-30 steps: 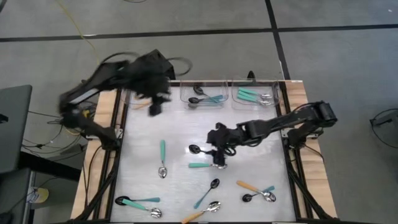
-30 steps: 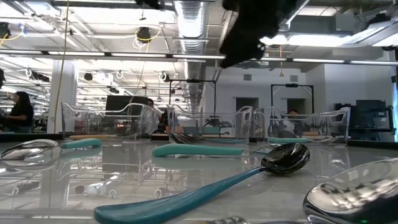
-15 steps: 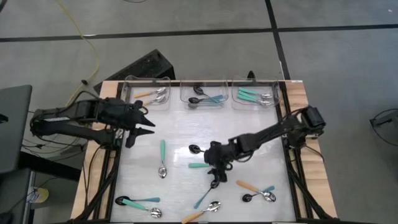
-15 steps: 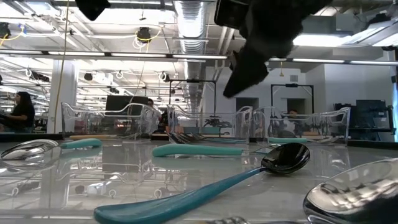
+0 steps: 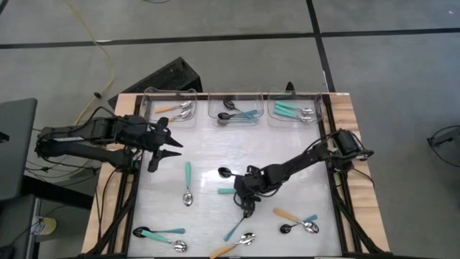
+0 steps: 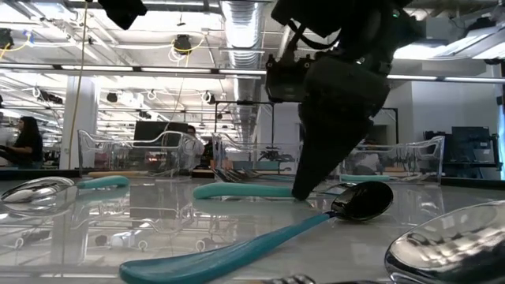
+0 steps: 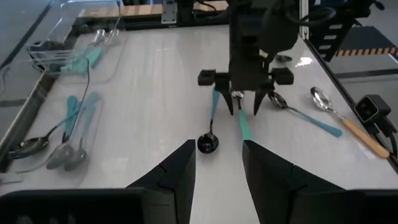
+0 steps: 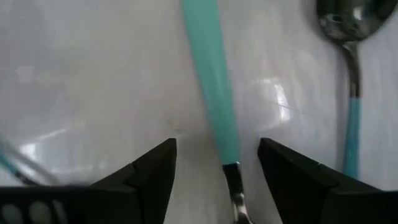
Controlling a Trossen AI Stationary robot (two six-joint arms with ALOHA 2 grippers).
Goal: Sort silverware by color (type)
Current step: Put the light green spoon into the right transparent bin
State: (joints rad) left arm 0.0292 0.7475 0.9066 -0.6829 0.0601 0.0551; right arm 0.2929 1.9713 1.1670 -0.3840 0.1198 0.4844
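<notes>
My right gripper should grab the teal-handled spoon next, and the spoon goes in the bin of teal silver spoons. My right gripper needs to hold it by its handle (image 5: 226,191) (image 8: 217,106).
A teal-handled spoon (image 5: 228,191) lies flat on the white table, and its handle (image 8: 213,93) runs between the fingers of my right gripper (image 8: 216,148). That gripper (image 5: 246,196) points steeply down at mid-table, open, one finger on each side of the handle, apart from it. A black-bowled spoon (image 7: 208,142) lies just beside it, toward the far edge. Another black-bowled teal spoon (image 6: 359,201) lies nearer the front. My left gripper (image 5: 164,153) hangs open above the table's left part, holding nothing.
Three clear bins (image 5: 233,114) stand along the far edge with spoons inside: orange-handled on the left (image 5: 172,109), teal-handled in the other two. More spoons lie scattered near the front: teal (image 5: 187,180), (image 5: 158,234), orange (image 5: 287,214), (image 5: 230,249).
My left gripper has come away from the far-left bin, down and toward the left edge, then kept still. My right gripper has sunk toward the table, tipping steeper, and shifted a little toward the near edge, so that it stands over the teal-handled spoon.
</notes>
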